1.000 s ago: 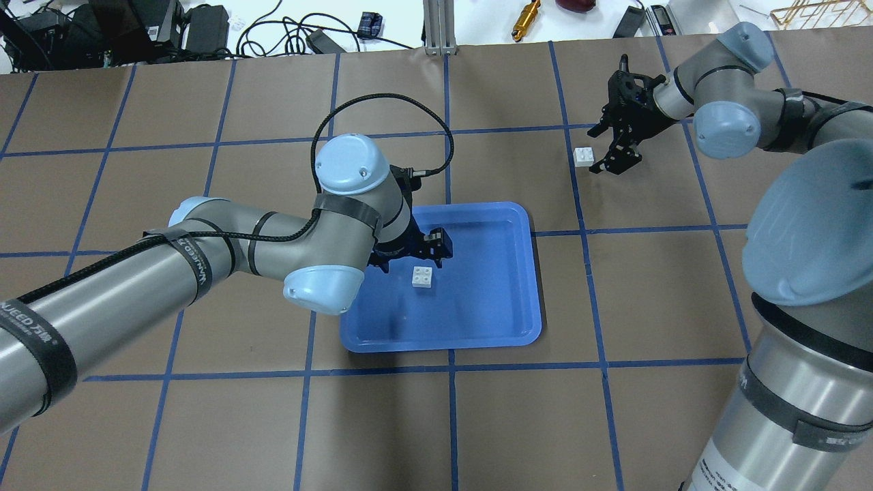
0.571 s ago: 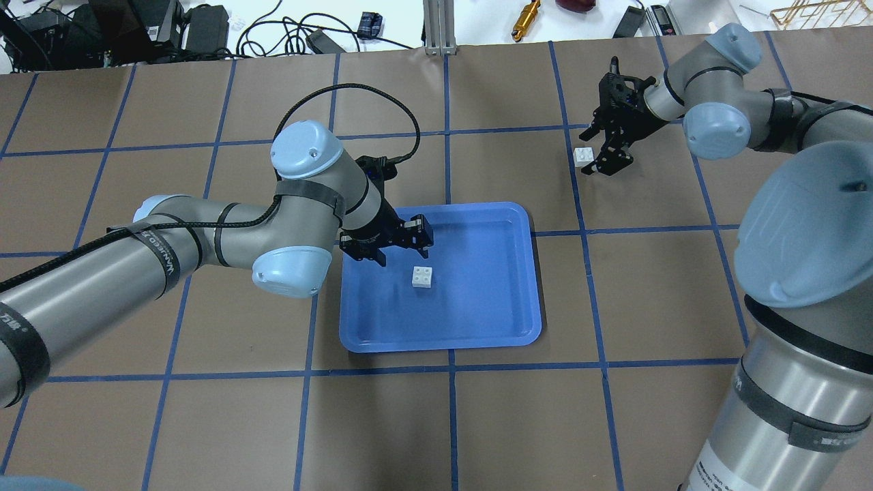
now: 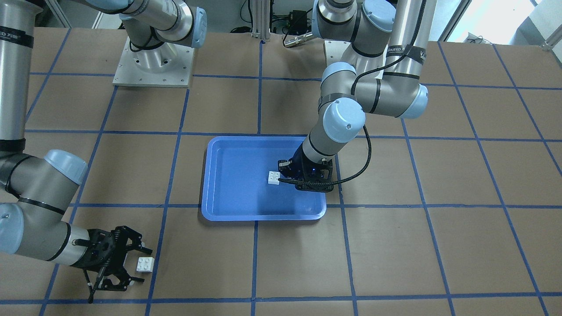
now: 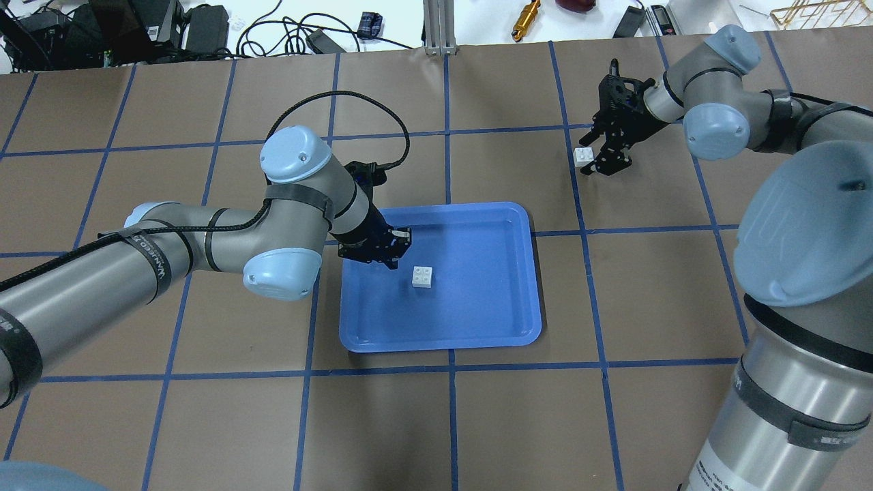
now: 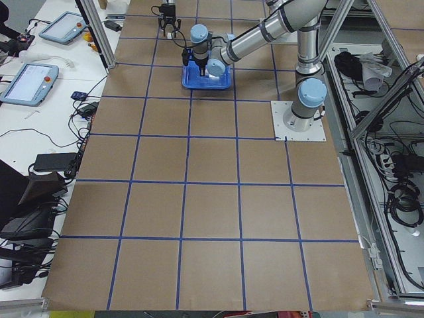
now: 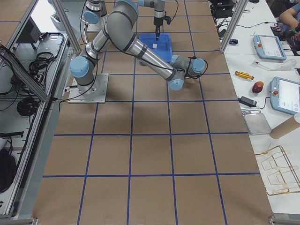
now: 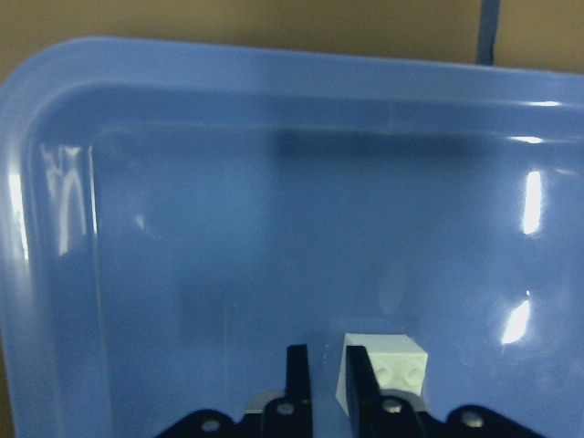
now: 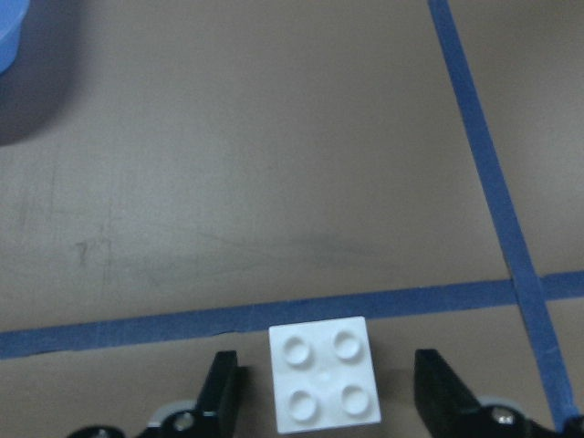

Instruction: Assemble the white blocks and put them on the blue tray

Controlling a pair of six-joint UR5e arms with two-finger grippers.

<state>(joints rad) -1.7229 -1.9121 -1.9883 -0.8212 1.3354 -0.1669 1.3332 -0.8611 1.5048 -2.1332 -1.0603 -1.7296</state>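
The second white block needs to join the block in the tray [image 3: 273, 177]. My right gripper should next grip the second white block by its studless sides.
One white block [image 4: 423, 277] lies stud-up on the floor of the blue tray [image 4: 477, 307], which also shows in the front view [image 3: 237, 193]. My left gripper [image 4: 390, 254] is shut and empty, low over the tray, just beside this block [image 3: 274, 177]. In the left wrist view the shut fingers [image 7: 297, 374] stand left of the block [image 7: 388, 365]. The second white block [image 4: 583, 156] lies on the table far right of the tray. My right gripper [image 4: 600, 155] is open around it; in the right wrist view the block [image 8: 326, 387] sits between the open fingers [image 8: 224, 392].
Brown table paper with blue tape grid lines [image 4: 580, 204]. Cables, tools and boxes lie beyond the far table edge [image 4: 327, 37]. Both arm bases stand on plates at the robot side [image 3: 153, 66].
My left gripper has shut and drawn back left from the block in the tray. My right gripper has shifted left, closer around the second block.
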